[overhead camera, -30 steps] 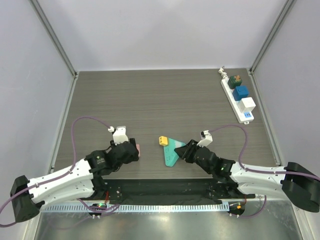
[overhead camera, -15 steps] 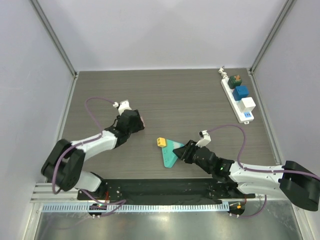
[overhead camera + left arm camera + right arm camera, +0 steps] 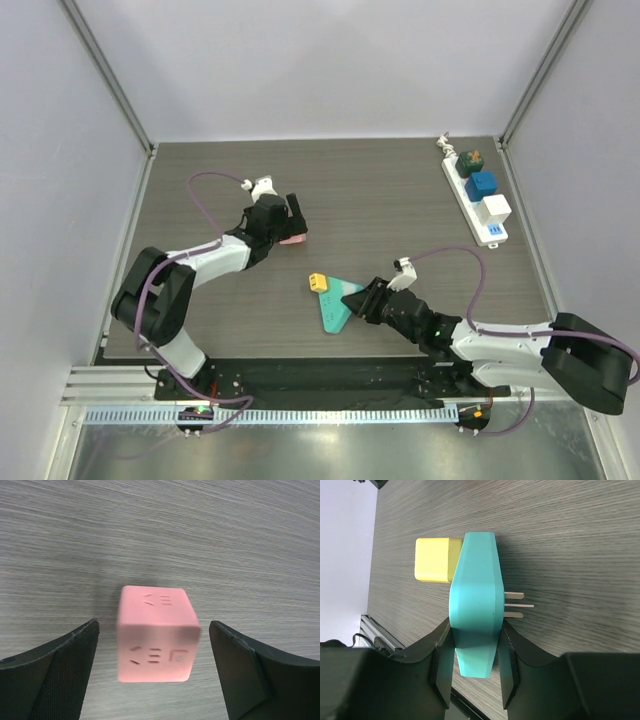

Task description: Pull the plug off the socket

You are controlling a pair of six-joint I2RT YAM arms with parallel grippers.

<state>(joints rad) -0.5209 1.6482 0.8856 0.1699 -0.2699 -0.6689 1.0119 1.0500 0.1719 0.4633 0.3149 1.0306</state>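
The yellow plug needs to be pulled off. My left gripper should next grab the sides of the yellow plug's exposed body (image 3: 318,283), clear of the teal block (image 3: 334,305).
The socket, a long white power strip (image 3: 478,197), lies at the far right with a blue label at its near end. A dark green plug (image 3: 471,160), a blue plug (image 3: 481,185) and a white plug (image 3: 495,210) sit in it. Neither gripper is near it. My left gripper (image 3: 293,224) (image 3: 154,628) is open around a pink cube (image 3: 294,239) (image 3: 157,635), with a gap on each side. My right gripper (image 3: 354,300) (image 3: 475,636) is shut on a teal triangular block (image 3: 334,305) (image 3: 474,600) with bare metal prongs (image 3: 517,604) and a yellow plug (image 3: 317,283) (image 3: 437,566) in it.
The dark wood-grain table (image 3: 380,200) is fenced by grey walls at the back and sides. A black base strip (image 3: 320,375) runs along the near edge. Purple cables loop beside each wrist.
My left arm has swung away from the near edge to mid-table on the left, carrying the pink cube, and its jaws now stand open. My right gripper has slid the teal block slightly left.
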